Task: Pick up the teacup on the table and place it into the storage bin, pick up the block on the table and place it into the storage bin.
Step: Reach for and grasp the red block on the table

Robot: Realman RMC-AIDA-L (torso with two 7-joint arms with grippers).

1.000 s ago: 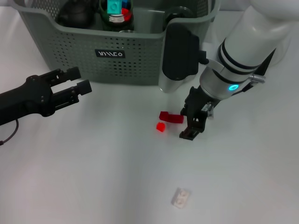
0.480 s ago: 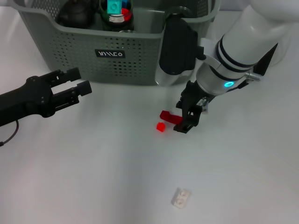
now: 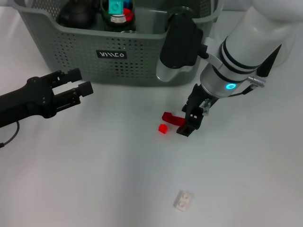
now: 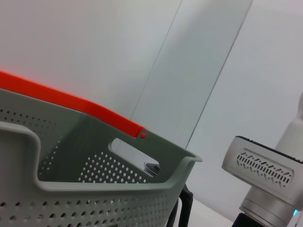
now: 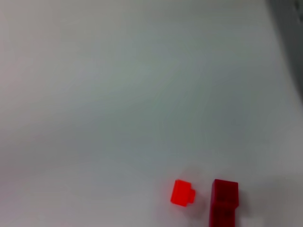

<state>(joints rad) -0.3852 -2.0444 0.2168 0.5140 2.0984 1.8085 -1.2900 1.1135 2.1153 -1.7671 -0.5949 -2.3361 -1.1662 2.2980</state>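
My right gripper's fingers reach down beside the dark red block's end (image 3: 180, 121) (image 5: 224, 203), so my right gripper closes on the dark red block next.
The grey-green storage bin (image 3: 142, 59) stands at the back of the table, and its rim (image 4: 118, 184) shows in the lower left of the left wrist view. A dark red block (image 3: 169, 117) lies on the table in front of it, with a small bright red block (image 3: 163, 128) just beside it; both show in the right wrist view (image 5: 224, 198) (image 5: 182, 193). My right gripper (image 3: 188, 121) hangs open right at the dark red block's right end. My left gripper (image 3: 79, 81) is open and holds nothing, out to the left of the bin. No teacup shows on the table.
A white block (image 3: 183, 200) lies near the front of the table. Inside the bin are a dark pot (image 3: 75, 13) and a can with teal, blue and red blocks in it. My right arm's wrist housing (image 3: 179, 45) hangs over the bin's front right corner.
My right gripper has moved left and slightly back, from right of the dark red block to its right end. The left arm and the blocks have not moved.
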